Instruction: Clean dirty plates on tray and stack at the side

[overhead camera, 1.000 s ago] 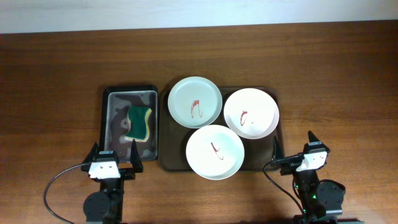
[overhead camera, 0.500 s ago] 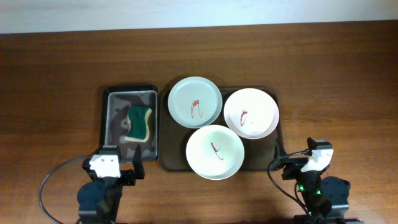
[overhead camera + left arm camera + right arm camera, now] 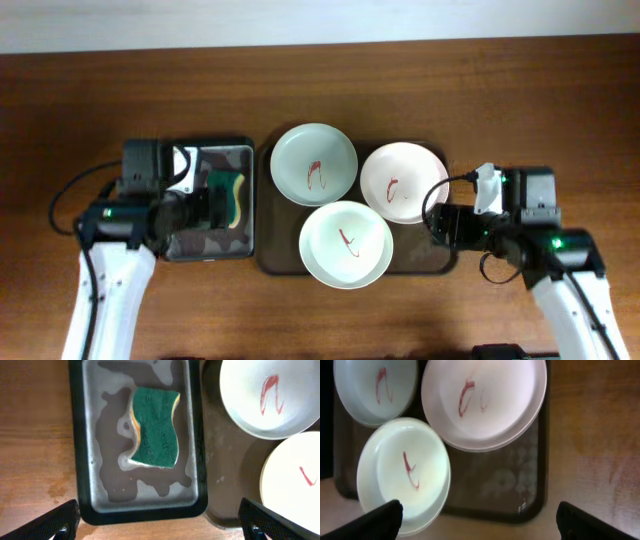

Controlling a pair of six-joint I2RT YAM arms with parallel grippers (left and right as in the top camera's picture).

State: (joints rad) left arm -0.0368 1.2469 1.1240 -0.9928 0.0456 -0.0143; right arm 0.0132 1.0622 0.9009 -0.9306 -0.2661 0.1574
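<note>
Next, my left gripper grabs the sponge across its narrow middle (image 3: 227, 195) (image 3: 156, 426) from the sponge's green side, to leave its yellow side facing away for cleaning the plates.
Three plates lie on the dark brown tray (image 3: 275, 238), each with red smears: pale mint (image 3: 313, 163) at the back left, pinkish white (image 3: 403, 182) at the right, white (image 3: 346, 243) in front. My left gripper (image 3: 200, 208) is open and empty above the small black tray; in the left wrist view its fingers (image 3: 160, 525) frame that tray's front edge. My right gripper (image 3: 445, 222) is open and empty above the brown tray's right end. The right wrist view shows its fingers (image 3: 480, 527) by the tray's front rim (image 3: 495, 485), with the white plate (image 3: 402, 475) and pinkish plate (image 3: 485, 402) beyond.
A small black tray (image 3: 140, 512) holding water and a green-yellow sponge (image 3: 154, 427) stands left of the brown tray; the sponge also shows from overhead (image 3: 228, 197). Cables trail from both arms over the wooden table (image 3: 500, 100).
Both arms have risen from the front edge and moved forward. The left now hangs over the black tray, the right over the brown tray's right end. The plates have not moved.
</note>
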